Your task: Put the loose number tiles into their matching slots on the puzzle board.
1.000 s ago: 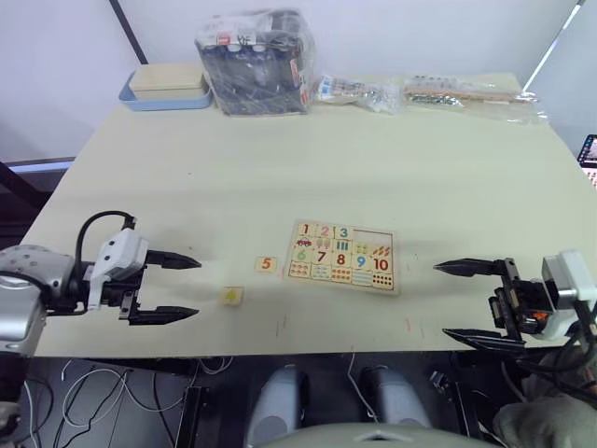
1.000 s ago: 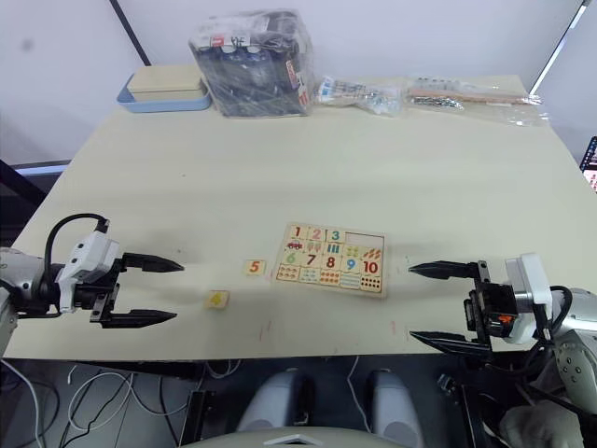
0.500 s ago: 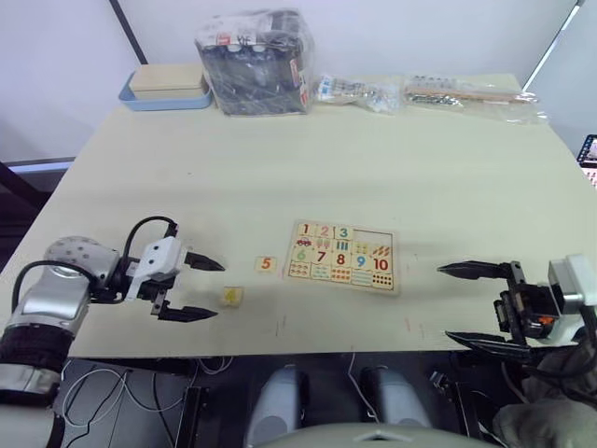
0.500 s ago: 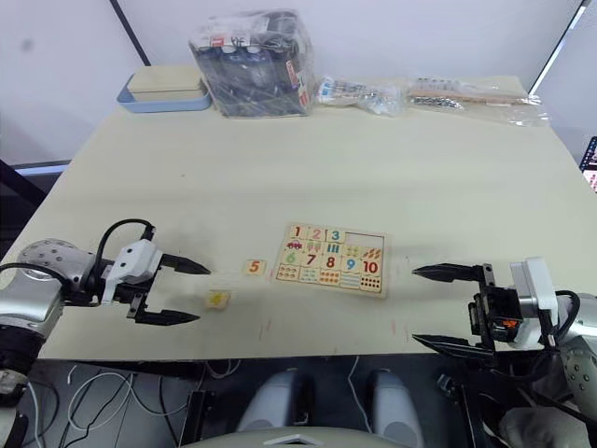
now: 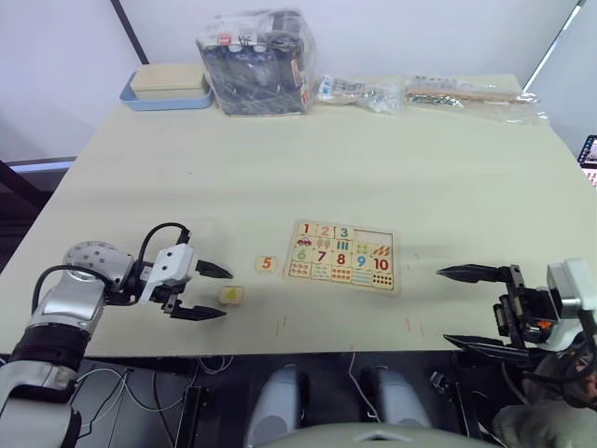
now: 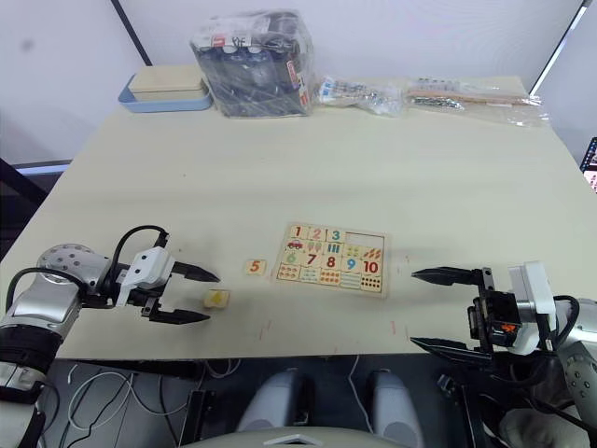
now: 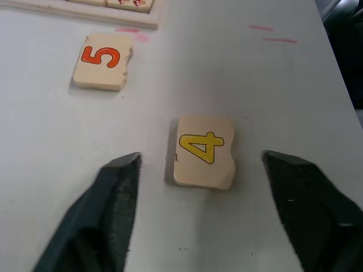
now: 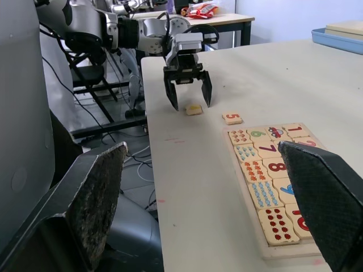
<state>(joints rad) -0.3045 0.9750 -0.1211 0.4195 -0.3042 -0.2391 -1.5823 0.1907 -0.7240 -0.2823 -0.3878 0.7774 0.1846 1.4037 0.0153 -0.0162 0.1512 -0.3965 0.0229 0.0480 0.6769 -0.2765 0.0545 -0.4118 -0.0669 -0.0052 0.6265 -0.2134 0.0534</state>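
Note:
The yellow 4 tile should fill the empty slot beside the 3, so my left gripper should grab the tile by its straight edge and wavy edge [image 7: 232, 150] next.
The puzzle board [image 5: 341, 256] lies near the table's front middle. Its top row holds 1, 2 and 3, and the slots [image 5: 373, 237] to their right are empty. Two loose number tiles lie left of the board: an orange 5 [image 5: 268, 264] and a yellow 4 [image 7: 204, 150]. My left gripper [image 5: 224, 293] is open and low over the table, with one finger on each side of the yellow 4 [image 5: 231, 294], not touching it. My right gripper [image 5: 444, 306] hangs open at the front edge, right of the board and holding nothing.
At the back of the table stand a blue-rimmed box [image 5: 168, 88], a plastic bag of dark items [image 5: 254, 62] and two clear packets [image 5: 359, 91] [image 5: 471, 93]. The table's front edge runs just on the near side of both grippers.
My left gripper has moved right, from far left of the tiles to straddling the yellow 4. The right gripper has drifted only slightly. The tiles and board have not moved.

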